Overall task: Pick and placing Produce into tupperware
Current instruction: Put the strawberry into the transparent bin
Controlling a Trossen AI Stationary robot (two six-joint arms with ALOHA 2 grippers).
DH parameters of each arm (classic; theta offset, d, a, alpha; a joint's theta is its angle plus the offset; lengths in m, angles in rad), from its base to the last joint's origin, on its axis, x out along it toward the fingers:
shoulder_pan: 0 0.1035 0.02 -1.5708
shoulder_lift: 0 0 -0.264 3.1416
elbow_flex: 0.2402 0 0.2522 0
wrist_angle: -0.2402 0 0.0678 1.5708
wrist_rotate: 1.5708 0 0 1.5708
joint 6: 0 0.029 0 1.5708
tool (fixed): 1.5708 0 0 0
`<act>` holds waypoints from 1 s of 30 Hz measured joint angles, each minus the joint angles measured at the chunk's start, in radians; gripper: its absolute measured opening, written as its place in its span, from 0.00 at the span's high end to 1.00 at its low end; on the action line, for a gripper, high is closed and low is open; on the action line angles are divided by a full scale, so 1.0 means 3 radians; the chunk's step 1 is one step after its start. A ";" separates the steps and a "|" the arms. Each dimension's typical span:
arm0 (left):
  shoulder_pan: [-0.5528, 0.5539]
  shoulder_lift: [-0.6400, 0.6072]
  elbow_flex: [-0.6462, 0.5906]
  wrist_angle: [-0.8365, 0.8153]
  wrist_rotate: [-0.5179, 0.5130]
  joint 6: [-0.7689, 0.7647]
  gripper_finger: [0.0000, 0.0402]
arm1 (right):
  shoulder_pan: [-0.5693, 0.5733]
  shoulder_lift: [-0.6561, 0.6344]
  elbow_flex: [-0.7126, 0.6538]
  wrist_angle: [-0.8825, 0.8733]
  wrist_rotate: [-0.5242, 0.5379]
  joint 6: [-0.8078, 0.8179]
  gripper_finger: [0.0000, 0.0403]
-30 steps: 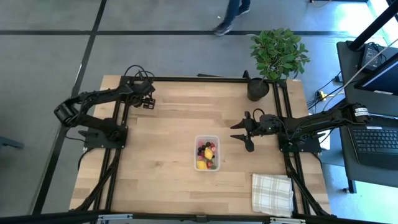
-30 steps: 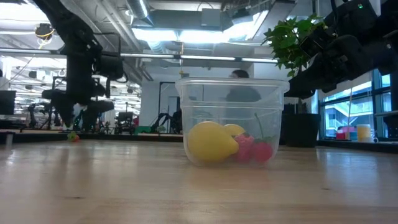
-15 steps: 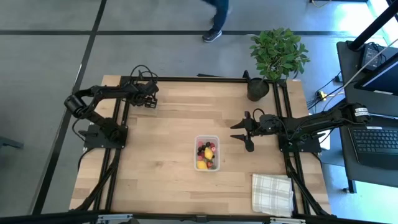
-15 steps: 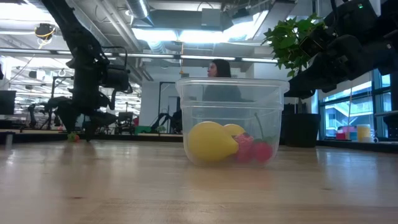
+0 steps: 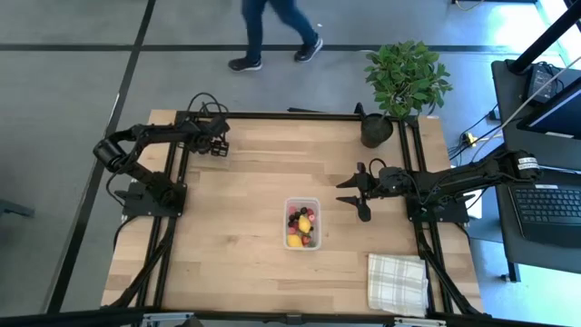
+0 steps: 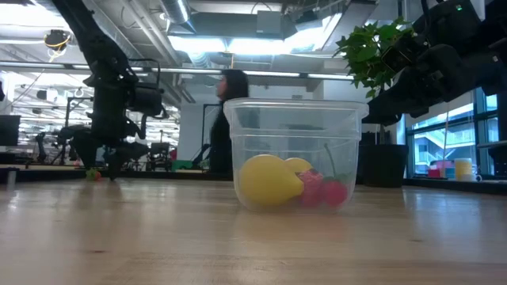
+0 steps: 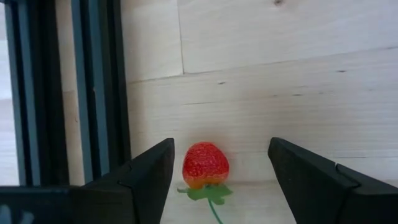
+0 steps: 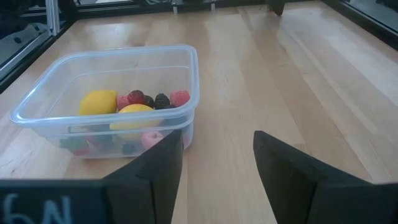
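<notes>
My left fingers are around the red strawberry (image 7: 205, 165) near the wood, ready to close.
A red strawberry (image 7: 205, 165) with a green stalk lies on the wood at the table's far left corner, seen small in the low view (image 6: 93, 173). My left gripper (image 7: 221, 177) (image 5: 216, 147) points steeply down over it, open, one finger on each side with a gap to both. The clear tupperware (image 5: 302, 222) (image 8: 109, 99) stands mid-table holding yellow lemons (image 8: 99, 101), red and dark berries (image 8: 155, 98). My right gripper (image 5: 352, 198) (image 8: 217, 168) hovers open to the right of the tub, nothing between its fingers.
A black frame rail (image 7: 93, 93) runs close beside the strawberry. A potted plant (image 5: 377, 130) stands at the far right corner and a checked cloth (image 5: 397, 282) lies at the near right. A person (image 5: 272, 32) walks past beyond the far edge.
My left gripper has come down at the table's far left corner until its open fingers stand around the strawberry, then kept still. The strawberry has not moved. A person has walked leftward behind the table.
</notes>
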 joint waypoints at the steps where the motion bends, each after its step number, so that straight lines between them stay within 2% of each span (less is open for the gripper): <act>1: 0.0010 0.0000 0.0000 0.0000 0.0016 0.0000 0.35 | 0.0000 0.0000 0.0000 0.0000 0.0000 0.0000 0.51; 13: 0.0044 0.0000 0.0008 -0.0045 0.0182 0.0014 0.53 | -0.0001 0.0000 0.0000 -0.0009 0.0000 0.0000 0.51; 30: 0.0038 -0.0004 0.0013 -0.0196 0.0258 0.0052 0.55 | -0.0001 0.0000 0.0000 -0.0008 0.0000 0.0000 0.51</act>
